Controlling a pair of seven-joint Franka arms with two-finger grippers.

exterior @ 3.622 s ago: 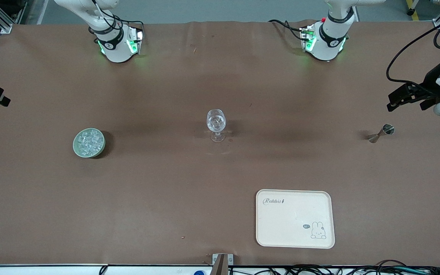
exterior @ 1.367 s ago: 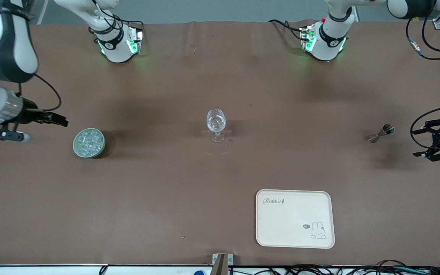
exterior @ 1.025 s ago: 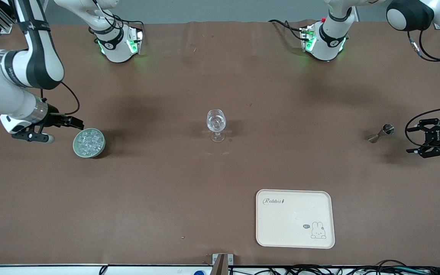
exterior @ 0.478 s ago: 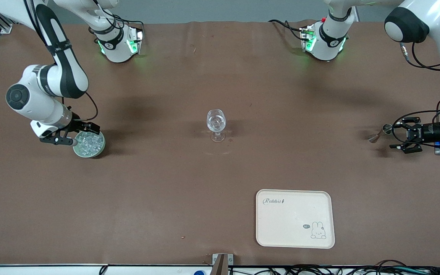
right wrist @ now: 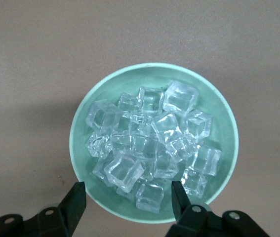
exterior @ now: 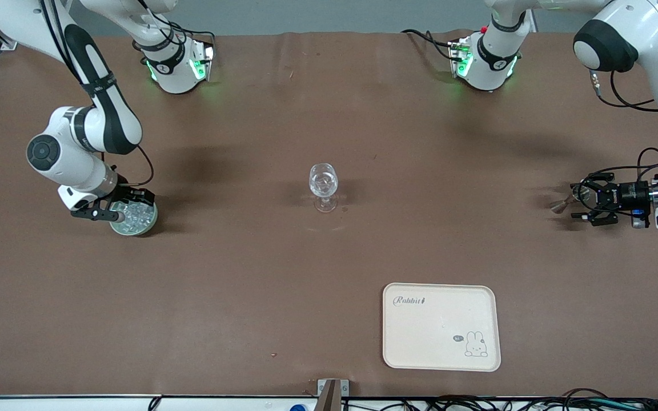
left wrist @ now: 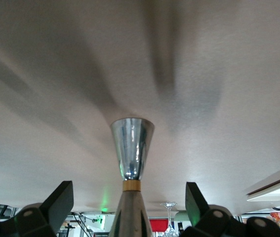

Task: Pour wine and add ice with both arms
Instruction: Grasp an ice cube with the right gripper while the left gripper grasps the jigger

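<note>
In the left wrist view my left gripper's fingers stand beside the jigger's narrow middle (left wrist: 131, 185), so it is time for my left gripper to close on the jigger now.
A green bowl (exterior: 147, 227) heaped with clear ice (exterior: 138, 214) sits toward the right arm's end of the table. My right gripper (exterior: 126, 206) hangs low over it, open, its fingers straddling the cubes at the bowl's (right wrist: 80, 123) edge, and the whole bowl shows in the right wrist view. Toward the left arm's end stands a metal jigger (exterior: 559, 205). My left gripper (exterior: 579, 201) lies level with it, open, one finger on each side of the jigger (left wrist: 132, 145) without touching. A clear stemmed glass (exterior: 323, 185) stands mid-table. The wine is hidden.
A cream tray (exterior: 441, 326) with a rabbit drawing lies nearer the front camera than the glass, toward the left arm's end. Both arm bases (exterior: 175, 65) stand along the table's back edge. Brown cloth covers the table.
The right gripper came in over the ice bowl, dropped low, and its fingers narrowed a little. The left gripper came down and across until its open fingers straddled the jigger.
</note>
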